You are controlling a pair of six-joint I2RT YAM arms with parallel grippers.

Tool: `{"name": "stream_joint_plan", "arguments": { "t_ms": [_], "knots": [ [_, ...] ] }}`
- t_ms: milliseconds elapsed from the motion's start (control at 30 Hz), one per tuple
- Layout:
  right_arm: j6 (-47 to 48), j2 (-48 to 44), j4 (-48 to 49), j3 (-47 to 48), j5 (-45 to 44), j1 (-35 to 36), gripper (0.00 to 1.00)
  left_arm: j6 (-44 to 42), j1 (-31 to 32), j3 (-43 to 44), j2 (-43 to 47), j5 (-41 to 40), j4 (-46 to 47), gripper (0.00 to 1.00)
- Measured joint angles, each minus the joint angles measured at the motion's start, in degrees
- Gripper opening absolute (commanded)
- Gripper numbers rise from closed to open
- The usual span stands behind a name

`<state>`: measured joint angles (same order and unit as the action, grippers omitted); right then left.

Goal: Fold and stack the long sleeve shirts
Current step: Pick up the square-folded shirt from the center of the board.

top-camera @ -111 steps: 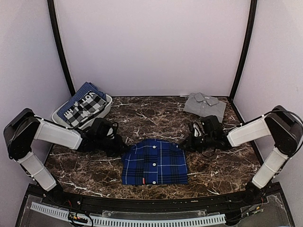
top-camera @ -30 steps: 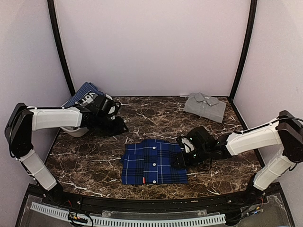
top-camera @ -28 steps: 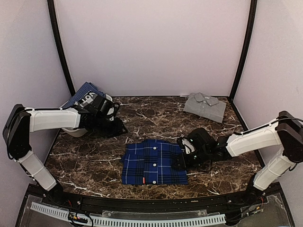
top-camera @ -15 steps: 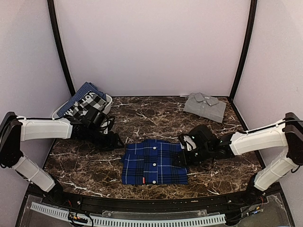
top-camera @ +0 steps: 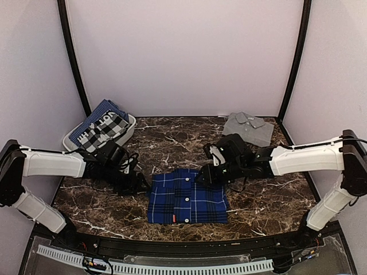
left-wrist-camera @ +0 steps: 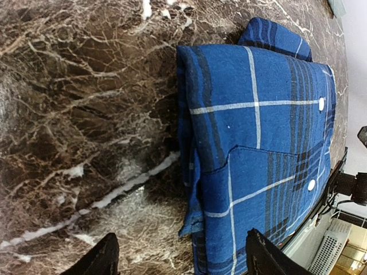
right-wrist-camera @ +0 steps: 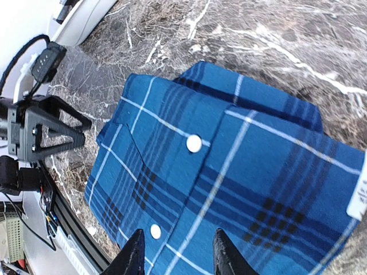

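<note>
The folded plaid shirt needs to be turned over for stacking, so my left gripper should next grab the shirt's folded side edge, opposite my right gripper.
A blue and black plaid long sleeve shirt (top-camera: 186, 196) lies folded flat at the table's front middle, white buttons up. A grey long sleeve shirt (top-camera: 248, 128) lies folded at the back right. My left gripper (top-camera: 142, 183) is low at the plaid shirt's left edge. In the left wrist view the left gripper (left-wrist-camera: 183, 264) is open wide, with the shirt's (left-wrist-camera: 258, 143) folded edge ahead between the fingers. My right gripper (top-camera: 202, 175) hovers over the shirt's far right part. In the right wrist view the right gripper (right-wrist-camera: 179, 252) is open above the plaid cloth (right-wrist-camera: 229, 183), holding nothing.
A white basket (top-camera: 129, 124) at the back left holds a black and white checked garment (top-camera: 103, 129) and other cloth. The dark marble table (top-camera: 183, 143) is walled by pale panels. The left gripper's body (right-wrist-camera: 40, 129) shows beside the shirt in the right wrist view.
My left arm moved away from the plaid shirt, then came back to the shirt's left edge, and its jaws opened wider. My right gripper rose from the shirt's right side and moved a little left over it.
</note>
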<state>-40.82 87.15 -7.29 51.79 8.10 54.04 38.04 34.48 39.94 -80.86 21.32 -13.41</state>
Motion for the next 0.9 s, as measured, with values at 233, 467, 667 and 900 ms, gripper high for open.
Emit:
{"name": "stream_joint_plan", "arguments": {
  "t_ms": [233,467,667,900],
  "knots": [
    [1.8,7.7,-0.2,5.3,-1.3,0.4,0.36,2.4,2.7,-1.5,-1.2,2.1,3.5,0.71],
    [2.2,11.9,0.0,5.6,-2.1,-1.1,0.35,6.2,6.3,-2.4,-3.3,2.1,5.7,0.68],
    [2.2,13.8,0.3,5.3,-1.6,-1.9,0.35,10.1,7.4,-2.6,-4.6,2.0,7.6,0.61],
    [2.2,13.8,1.4,4.7,-1.5,-1.9,0.36,15.7,8.5,-3.0,-7.2,3.3,12.7,0.53]
  ]
}}
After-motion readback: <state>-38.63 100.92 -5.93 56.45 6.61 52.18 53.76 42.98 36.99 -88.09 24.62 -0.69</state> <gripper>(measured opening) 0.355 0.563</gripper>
